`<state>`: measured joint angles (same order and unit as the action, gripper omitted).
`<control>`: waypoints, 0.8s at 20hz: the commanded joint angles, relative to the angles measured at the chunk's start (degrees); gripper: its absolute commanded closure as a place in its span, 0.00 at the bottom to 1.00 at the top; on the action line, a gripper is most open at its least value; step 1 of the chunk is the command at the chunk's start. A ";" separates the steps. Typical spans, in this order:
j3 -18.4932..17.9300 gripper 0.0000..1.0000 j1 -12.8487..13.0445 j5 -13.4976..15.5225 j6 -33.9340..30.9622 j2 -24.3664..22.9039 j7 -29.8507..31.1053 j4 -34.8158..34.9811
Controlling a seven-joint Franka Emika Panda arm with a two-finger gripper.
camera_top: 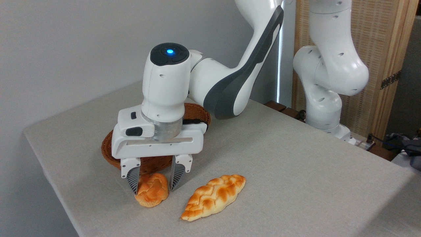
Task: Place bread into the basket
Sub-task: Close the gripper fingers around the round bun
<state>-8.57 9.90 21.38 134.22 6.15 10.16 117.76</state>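
Observation:
I need to grab the sides of the bread (152, 196) with my gripper next. Then I can put the bread into the basket (108, 152).
The bread (152, 196), a small round golden bun with a knotted top, lies on the table near the front left. My gripper (153, 190) is open and points down at a slight tilt, with one finger on each side of the bun and the tips close to the table. The left fingertip (134, 187) seems to touch the bun's side, while the right one stands just off it. Right behind the gripper sits the brown wicker basket (108, 152), mostly hidden by the gripper body.
A longer braided loaf (213, 197) lies just right of the bun. The table's (296, 171) left edge runs well clear of the bun. The arm's white base (324, 108) stands at the back right, in front of a woven screen.

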 commanded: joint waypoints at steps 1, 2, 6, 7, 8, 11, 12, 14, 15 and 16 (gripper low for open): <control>-0.57 0.09 0.74 -1.07 1.22 -0.17 -0.58 0.63; -0.57 0.14 0.74 -0.99 1.30 -0.17 -0.93 0.63; -0.57 0.29 0.74 -0.99 1.22 -0.17 -1.72 0.63; -0.57 0.34 0.74 -0.99 1.22 -0.17 -1.72 0.63; -0.57 0.37 0.74 -0.99 1.22 -0.17 -1.72 0.63; -0.57 0.42 0.74 -0.99 1.22 -0.17 -1.81 0.63; -0.57 0.41 0.74 -0.99 1.22 -0.17 -1.81 0.63; -0.57 0.42 0.74 -0.99 1.22 -0.17 -1.81 0.63; -0.57 0.42 0.74 -0.99 1.22 -0.17 -1.81 0.63; -0.57 0.42 0.74 -0.99 1.13 -0.17 -1.81 0.63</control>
<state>-8.57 10.05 20.99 134.23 6.15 9.10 117.76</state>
